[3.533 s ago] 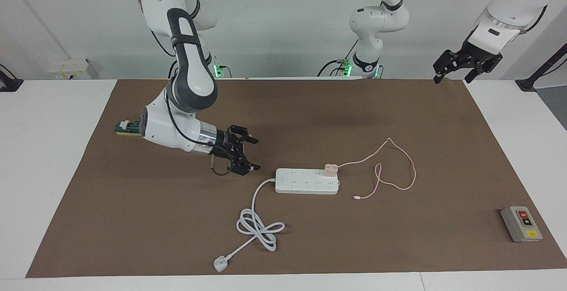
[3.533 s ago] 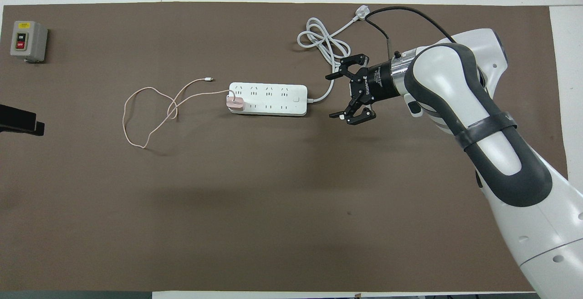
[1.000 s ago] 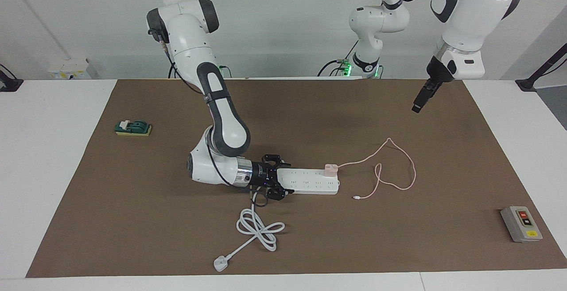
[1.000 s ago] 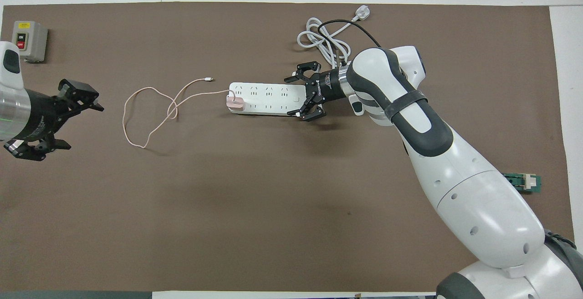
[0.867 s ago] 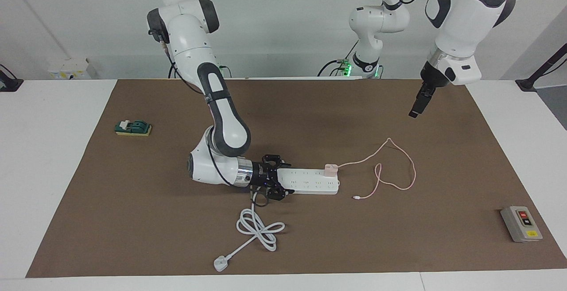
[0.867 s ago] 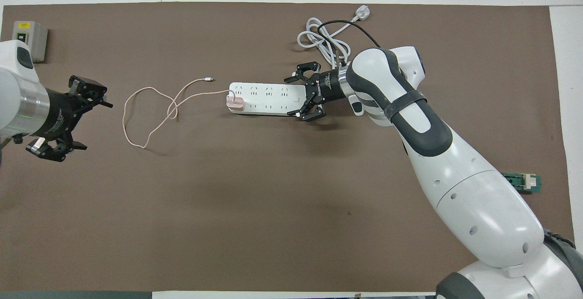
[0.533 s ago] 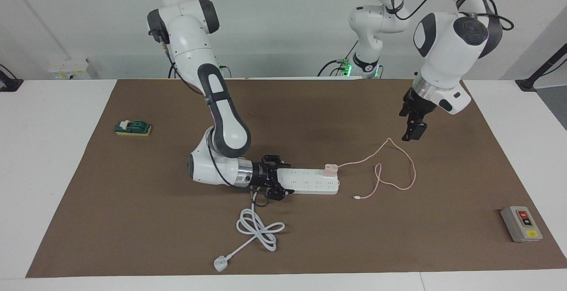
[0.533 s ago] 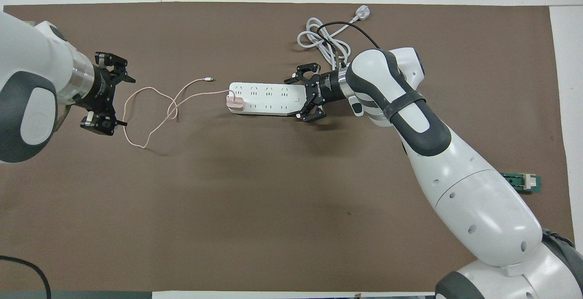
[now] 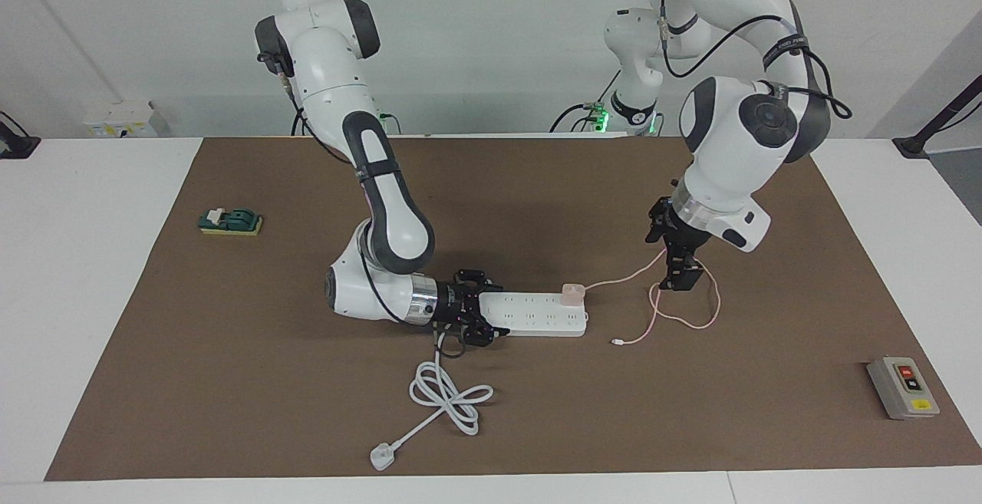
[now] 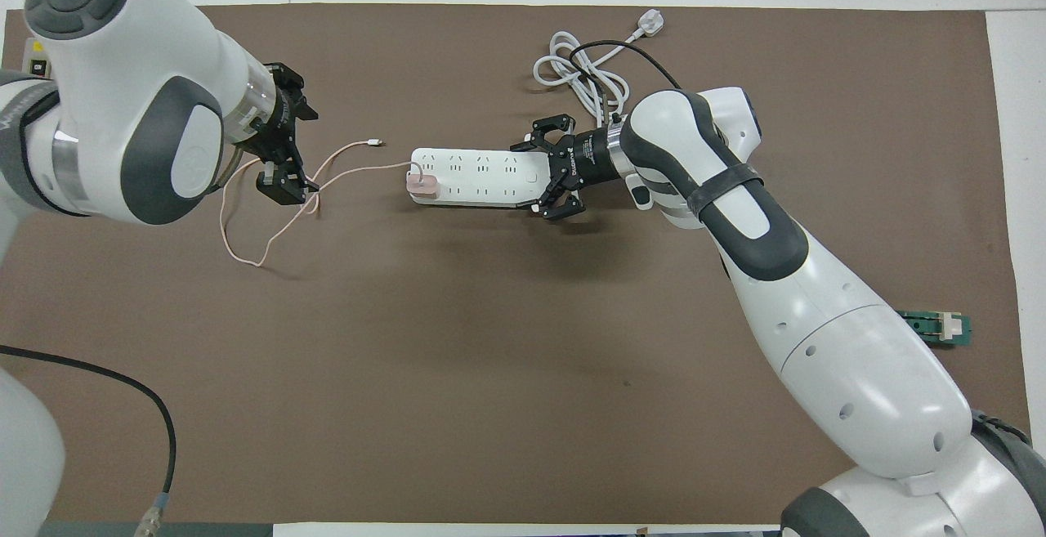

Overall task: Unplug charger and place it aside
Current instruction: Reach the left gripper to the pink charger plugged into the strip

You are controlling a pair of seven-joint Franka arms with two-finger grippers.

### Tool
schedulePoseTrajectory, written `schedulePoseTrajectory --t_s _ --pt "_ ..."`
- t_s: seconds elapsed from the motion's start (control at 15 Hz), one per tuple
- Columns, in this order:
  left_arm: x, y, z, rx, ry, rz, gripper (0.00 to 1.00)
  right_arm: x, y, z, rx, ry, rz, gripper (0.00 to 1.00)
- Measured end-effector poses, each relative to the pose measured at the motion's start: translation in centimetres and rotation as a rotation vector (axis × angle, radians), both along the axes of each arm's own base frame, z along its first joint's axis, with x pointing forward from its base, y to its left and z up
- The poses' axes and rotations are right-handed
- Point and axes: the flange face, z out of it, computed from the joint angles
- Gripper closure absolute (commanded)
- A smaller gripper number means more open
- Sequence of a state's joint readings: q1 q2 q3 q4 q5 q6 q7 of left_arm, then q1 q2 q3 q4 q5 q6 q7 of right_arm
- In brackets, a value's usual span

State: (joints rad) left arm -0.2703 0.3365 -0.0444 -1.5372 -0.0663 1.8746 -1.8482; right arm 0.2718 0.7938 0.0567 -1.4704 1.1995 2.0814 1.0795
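Observation:
The power strip needs to stay steady so the charger [image 10: 422, 185] can be unplugged. My right gripper should take the power strip by its corded end [image 10: 539, 177] next.
The charger [image 9: 573, 293] is a small pale pink cube plugged into the end of the white power strip [image 9: 537, 316] that is toward the left arm's end. Its thin pink cable [image 9: 694, 324] loops over the mat and ends in a tiny connector [image 9: 616, 343]. My right gripper [image 9: 499, 311] lies low at the strip's other end, open, with a finger on each side of it. My left gripper [image 9: 675, 270] is open and hangs just above the cable loop. In the overhead view the charger [image 10: 422, 185], strip [image 10: 482, 177], right gripper [image 10: 533, 177] and left gripper [image 10: 304, 153] all show.
The strip's thick white cord [image 9: 449, 393] lies coiled farther from the robots, ending in a white plug [image 9: 381, 456]. A grey on/off switch box [image 9: 903, 387] sits at the left arm's end. A small green block [image 9: 230, 221] sits at the right arm's end. A brown mat [image 9: 307, 412] covers the table.
My left arm has swung in from the table's end and come down over the cable loop. My right gripper came up to the strip's end and has stayed there for the last second.

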Motion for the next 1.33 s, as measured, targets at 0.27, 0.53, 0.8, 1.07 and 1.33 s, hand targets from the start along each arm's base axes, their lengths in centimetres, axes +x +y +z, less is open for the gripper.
schedulePoseTrajectory --t_s 0.27,0.53,0.8,1.07,1.33 --pt "-0.5 -4.7 -2.2 0.007 0.021 0.019 0.00 -0.3 0.1 0.2 -0.010 -0.020 -0.001 1.00" --pt "0.4 -7.7 -5.5 0.020 0.040 0.020 0.00 -0.5 0.2 0.3 -0.019 -0.043 0.001 1.00" --pt "-0.3 -10.7 -6.4 0.028 0.008 0.009 0.00 -0.5 0.2 0.3 -0.020 -0.046 -0.002 1.00" --pt "-1.3 -11.9 -8.4 0.065 -0.012 -0.022 0.00 -0.7 -0.1 -0.2 0.013 -0.016 -0.041 1.00" --pt "-2.2 -12.0 -10.3 0.099 0.000 -0.046 0.00 -0.8 -0.2 -0.5 0.023 0.008 -0.062 1.00"
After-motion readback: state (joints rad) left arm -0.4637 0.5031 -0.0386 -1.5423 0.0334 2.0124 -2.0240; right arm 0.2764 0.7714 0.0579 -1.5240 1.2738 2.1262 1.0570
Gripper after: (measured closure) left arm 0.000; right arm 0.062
